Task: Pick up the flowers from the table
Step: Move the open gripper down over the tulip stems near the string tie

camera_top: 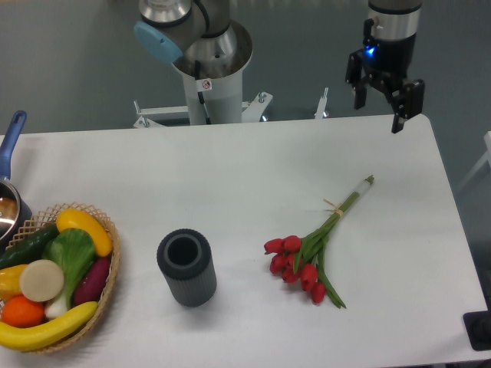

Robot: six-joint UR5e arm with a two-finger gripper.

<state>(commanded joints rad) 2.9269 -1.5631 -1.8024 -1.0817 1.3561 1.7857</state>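
The flowers (311, 254) need to be picked up from the table, so my gripper should grab them by their green stems next.
The flowers (311, 254), red tulips with green stems tied by a tan band, lie flat on the white table (253, 176), right of centre, heads toward the front and stems pointing to the back right. My gripper (378, 113) hangs open above the table's back right edge, well behind and above the stem ends, with nothing between its fingers.
A dark grey ribbed cylinder vase (186, 267) stands upright left of the flowers. A wicker basket (107, 281) of fruit and vegetables sits at the front left, with a blue-handled pot (9, 192) behind it. The robot base (209, 69) rises behind the table.
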